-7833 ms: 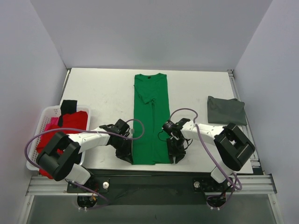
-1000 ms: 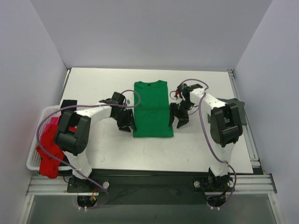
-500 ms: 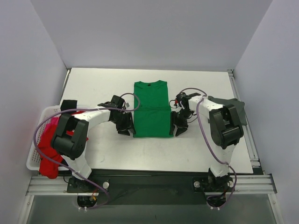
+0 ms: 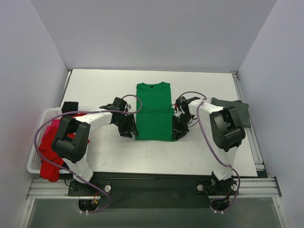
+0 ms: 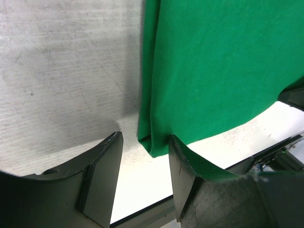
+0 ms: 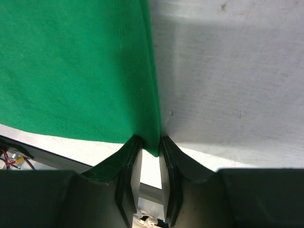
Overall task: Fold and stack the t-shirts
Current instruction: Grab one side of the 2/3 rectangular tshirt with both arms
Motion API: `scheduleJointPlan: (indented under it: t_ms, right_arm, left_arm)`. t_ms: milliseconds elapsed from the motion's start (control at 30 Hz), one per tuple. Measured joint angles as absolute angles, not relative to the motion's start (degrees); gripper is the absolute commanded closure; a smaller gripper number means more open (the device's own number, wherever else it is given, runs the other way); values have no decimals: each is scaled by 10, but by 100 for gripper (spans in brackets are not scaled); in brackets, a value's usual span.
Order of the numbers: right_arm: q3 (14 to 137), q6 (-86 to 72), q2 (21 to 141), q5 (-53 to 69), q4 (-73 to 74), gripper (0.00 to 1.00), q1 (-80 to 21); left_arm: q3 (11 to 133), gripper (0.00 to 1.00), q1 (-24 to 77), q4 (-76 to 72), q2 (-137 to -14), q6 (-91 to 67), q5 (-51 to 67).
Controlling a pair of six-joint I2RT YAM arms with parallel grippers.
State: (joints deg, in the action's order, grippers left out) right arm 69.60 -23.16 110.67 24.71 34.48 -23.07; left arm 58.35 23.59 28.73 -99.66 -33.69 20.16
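The left gripper next needs to fold the hem toward the collar, so it should grab the green t-shirt's near corner (image 4: 137,138) (image 5: 154,145), opposite the right gripper's corner.
A green t-shirt (image 4: 153,107) lies folded in half in the middle of the table, collar at the far end. My left gripper (image 4: 129,130) sits at its near left corner. In the left wrist view the jaws (image 5: 144,142) are open, with the shirt's (image 5: 213,71) folded corner between them, close to the right finger. My right gripper (image 4: 177,131) is at the near right corner. In the right wrist view its jaws (image 6: 149,142) are pinched on the edge of the shirt (image 6: 71,61).
A folded grey shirt (image 4: 236,109) lies at the right of the table, partly behind the right arm. A white basket (image 4: 34,151) with red clothes (image 4: 51,154) and a black item (image 4: 70,107) stands at the left edge.
The long shirt has been folded in half since the earliest frame. In the last second both grippers moved toward the near edge of the fold, and the right one shifted in onto the corner.
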Motion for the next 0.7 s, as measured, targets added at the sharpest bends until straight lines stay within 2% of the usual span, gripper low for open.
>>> scheduleJointPlan:
  t_ms: [267, 700]
  right_arm:
    - [690, -240, 1107, 248, 345, 82, -230]
    - [690, -246, 1107, 248, 345, 82, -230]
  left_arm:
    - [583, 46, 236, 264, -997, -357, 210]
    - [571, 54, 244, 267, -1003, -358, 215]
